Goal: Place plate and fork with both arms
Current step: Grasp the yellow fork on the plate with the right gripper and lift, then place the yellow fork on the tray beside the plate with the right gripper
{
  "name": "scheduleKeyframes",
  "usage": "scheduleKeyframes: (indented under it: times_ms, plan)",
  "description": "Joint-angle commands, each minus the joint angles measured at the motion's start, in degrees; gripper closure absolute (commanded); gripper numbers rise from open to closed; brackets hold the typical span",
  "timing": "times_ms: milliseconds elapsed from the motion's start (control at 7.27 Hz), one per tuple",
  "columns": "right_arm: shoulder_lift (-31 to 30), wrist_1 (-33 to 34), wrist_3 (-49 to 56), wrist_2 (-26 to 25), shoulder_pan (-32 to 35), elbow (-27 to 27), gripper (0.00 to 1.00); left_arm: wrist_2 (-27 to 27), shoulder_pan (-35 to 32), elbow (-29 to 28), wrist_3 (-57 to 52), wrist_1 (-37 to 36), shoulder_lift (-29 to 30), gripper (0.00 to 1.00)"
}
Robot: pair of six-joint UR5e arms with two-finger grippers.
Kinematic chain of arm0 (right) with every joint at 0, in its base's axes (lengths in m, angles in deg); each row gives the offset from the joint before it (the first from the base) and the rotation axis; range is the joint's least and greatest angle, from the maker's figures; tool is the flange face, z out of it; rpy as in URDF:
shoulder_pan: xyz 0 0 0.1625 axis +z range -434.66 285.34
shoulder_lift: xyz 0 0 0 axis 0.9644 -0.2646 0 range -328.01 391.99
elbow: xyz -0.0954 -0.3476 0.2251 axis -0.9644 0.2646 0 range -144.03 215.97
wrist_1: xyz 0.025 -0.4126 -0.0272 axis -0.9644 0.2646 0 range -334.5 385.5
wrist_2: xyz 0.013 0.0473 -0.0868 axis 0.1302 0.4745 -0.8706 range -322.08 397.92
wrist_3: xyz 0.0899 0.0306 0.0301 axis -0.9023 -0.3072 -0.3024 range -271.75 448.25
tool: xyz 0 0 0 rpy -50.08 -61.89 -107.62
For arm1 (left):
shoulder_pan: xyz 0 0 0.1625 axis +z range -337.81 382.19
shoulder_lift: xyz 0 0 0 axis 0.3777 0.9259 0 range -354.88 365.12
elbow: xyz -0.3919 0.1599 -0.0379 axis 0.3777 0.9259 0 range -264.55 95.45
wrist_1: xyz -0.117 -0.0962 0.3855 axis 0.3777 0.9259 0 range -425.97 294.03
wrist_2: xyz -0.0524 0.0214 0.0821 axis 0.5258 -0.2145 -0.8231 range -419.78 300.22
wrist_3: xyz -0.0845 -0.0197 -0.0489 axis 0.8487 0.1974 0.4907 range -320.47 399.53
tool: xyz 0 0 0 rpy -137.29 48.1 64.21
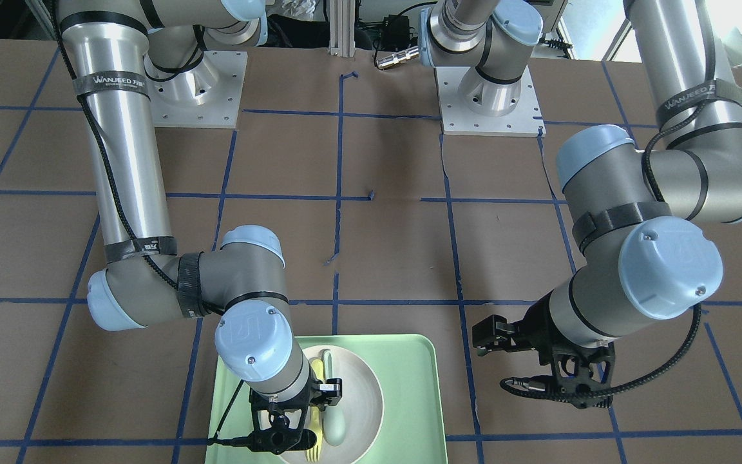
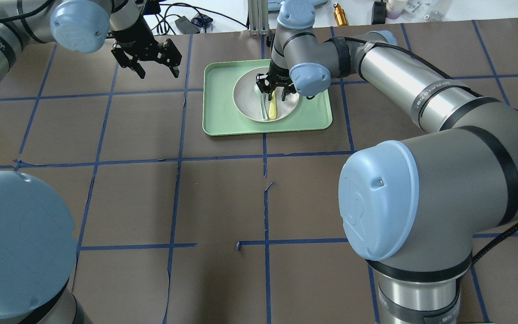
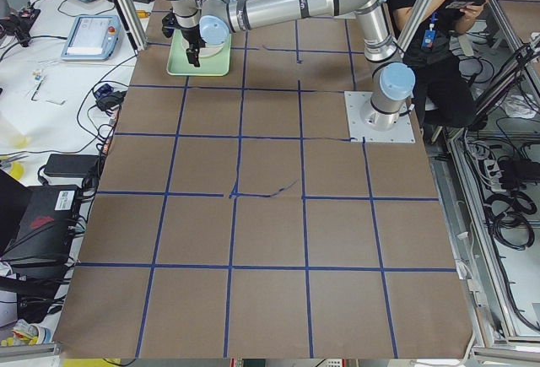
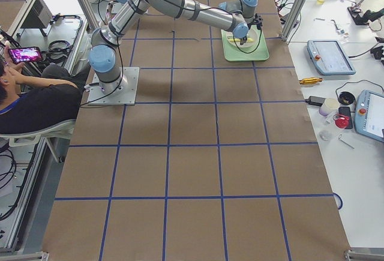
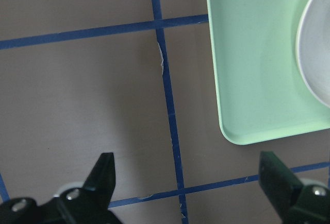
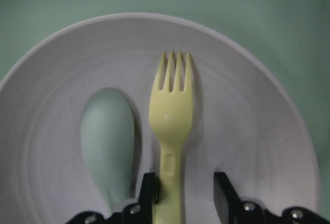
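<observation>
The pale-yellow fork should go beside the plate (image 6: pixel 247 126), so I need to take the fork by its handle (image 6: pixel 169 190) with my right gripper next.
The off-white plate (image 2: pixel 250 96) sits in the mint-green tray (image 2: pixel 223 117). The pale-yellow fork (image 6: pixel 171 110) lies in the plate beside a grey-green spoon (image 6: pixel 107 136). My right gripper (image 6: pixel 185 193) hangs low over the plate with its jaws open around the fork's handle; one finger touches the handle and the other stands apart from it. It also shows in the overhead view (image 2: pixel 275 93). My left gripper (image 2: pixel 155 69) is wide open and empty above the bare table, left of the tray in the overhead view. The left wrist view shows the tray's corner (image 5: pixel 258 54) and the plate's edge (image 5: pixel 317 54).
The table is brown paper with a blue tape grid (image 2: pixel 265 157). The arm bases (image 1: pixel 490 96) stand at the robot's side. Cables and small items lie beyond the table's far edge (image 2: pixel 187 22).
</observation>
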State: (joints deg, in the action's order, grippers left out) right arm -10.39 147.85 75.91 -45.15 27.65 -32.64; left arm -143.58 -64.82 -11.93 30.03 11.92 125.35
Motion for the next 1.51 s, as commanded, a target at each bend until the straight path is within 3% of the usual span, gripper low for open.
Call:
scheduleKeyframes:
  times_ms: [0,550,963,1239,1376]
  plan:
    - [-0.2,0.0,-0.3,0.1,0.0,0.0,1.00,0.0,0.1,0.1,0.0,0.1,-0.3,0.00]
    - [-6.3,-0.8,-2.7,-2.2,-0.3,-0.4,1.00,0.0,0.2,-0.1,0.0,0.1,-0.6,0.00]
    - [-5.7,-0.7,0.5,-13.5,-2.5,-2.1,1.00,0.1,0.2,0.0,0.1,0.2,-0.9,0.00]
    - [-3.2,-0.5,0.3,-16.2,-2.5,-3.0,1.00,0.1,0.0,0.1,0.3,0.2,-0.9,0.00]
    - [-3.3,-0.6,0.2,-17.4,-2.4,-3.2,0.66,0.1,-0.2,0.1,0.7,0.2,-1.0,0.00]
